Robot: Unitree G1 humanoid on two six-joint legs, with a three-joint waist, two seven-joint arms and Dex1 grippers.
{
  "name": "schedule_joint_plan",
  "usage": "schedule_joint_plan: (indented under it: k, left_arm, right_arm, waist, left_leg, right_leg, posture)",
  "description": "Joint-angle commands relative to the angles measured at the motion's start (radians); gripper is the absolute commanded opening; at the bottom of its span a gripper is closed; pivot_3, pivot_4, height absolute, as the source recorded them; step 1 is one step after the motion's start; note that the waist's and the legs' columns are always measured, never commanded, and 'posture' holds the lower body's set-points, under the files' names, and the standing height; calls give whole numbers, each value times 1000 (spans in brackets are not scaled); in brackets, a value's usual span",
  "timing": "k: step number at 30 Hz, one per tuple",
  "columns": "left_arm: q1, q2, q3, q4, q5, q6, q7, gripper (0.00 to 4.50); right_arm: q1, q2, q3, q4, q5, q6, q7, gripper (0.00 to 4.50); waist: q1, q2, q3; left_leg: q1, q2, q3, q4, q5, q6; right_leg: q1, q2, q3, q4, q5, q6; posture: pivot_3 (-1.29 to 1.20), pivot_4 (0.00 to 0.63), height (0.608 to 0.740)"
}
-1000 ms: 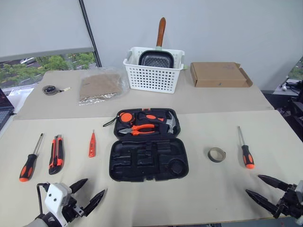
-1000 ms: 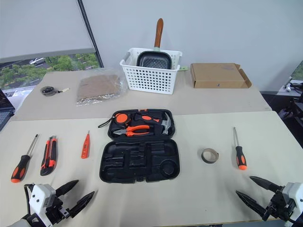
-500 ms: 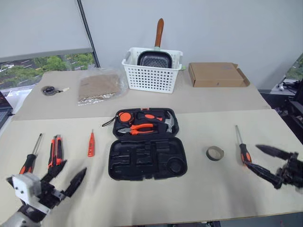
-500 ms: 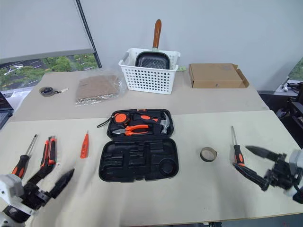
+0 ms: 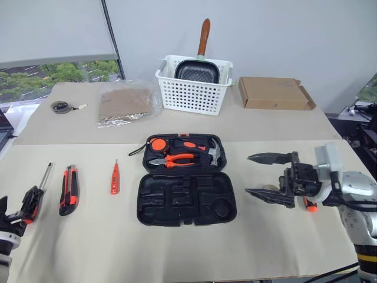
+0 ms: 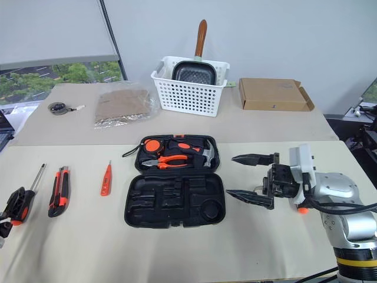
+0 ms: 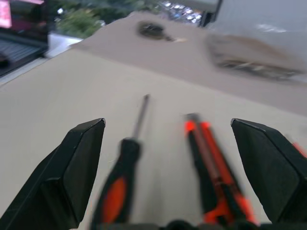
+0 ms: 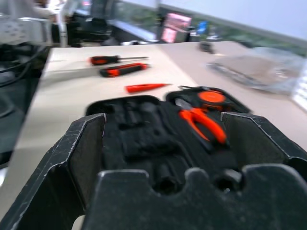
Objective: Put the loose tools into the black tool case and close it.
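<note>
My left gripper is above the screwdriver handle [image 5: 32, 202] [image 7: 117, 182] and its fingers are wide of it. It needs to go lower before it closes, because it would miss the handle now.
The black tool case [image 5: 185, 200] lies open in the middle of the table, its front half bare. One screwdriver [image 5: 40, 183], the utility knife [image 5: 69, 190] and the tester pen [image 5: 114, 179] lie in a row to its left. My left gripper [image 7: 167, 122] is open at the table's left edge, low over that screwdriver's handle, with the screwdriver and knife showing between its fingers. My right gripper [image 5: 266, 177] is open and points left toward the case, hovering just right of it. It hides most of the tape ring and the second screwdriver, whose orange butt [image 5: 310, 206] peeks out.
Orange-handled pliers [image 5: 177, 160] and a hammer [image 5: 213, 152] sit in the case's far half. At the back stand a white basket [image 5: 191, 97] with a pan, a flat cardboard box [image 5: 275, 93], a clear bag [image 5: 125, 105] and a small round object [image 5: 60, 107].
My left gripper swung from the front edge out to the left, onto the left screwdriver. My right gripper rose and swung left from the front right corner to beside the case, covering the tape ring.
</note>
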Motion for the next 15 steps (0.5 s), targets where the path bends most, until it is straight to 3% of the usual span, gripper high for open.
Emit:
schedule_joint_plan:
  k: [1,13,15]
  left_arm:
    - [-17,52,14,45,28,50,9,4500]
    - [-112,176,-112,267,201,100,-89,4500]
    - [-140,181,-107,308,209,73,-117,3979]
  right_arm:
    - [-77,17,54,-53,12,60,-19,4428]
    - [-130,67,104,-37,-28,39,-5,4428]
    - [-127,71,102,-43,-28,40,-3,4500]
  waist:
    - [3,0,0]
    - [13,-1,0]
    - [14,-1,0]
  left_leg:
    - [0,0,0,0,-1,-1]
    - [0,1,0,0,0,-3]
    - [0,1,0,0,0,-4]
  right_leg:
    - [-1,0,0,0,0,0]
    - [-3,0,-1,2,-1,1]
    - [-3,0,-1,3,-1,1]
  posture:
    - [0,150,700]
    - [0,150,700]
    - [0,150,700]
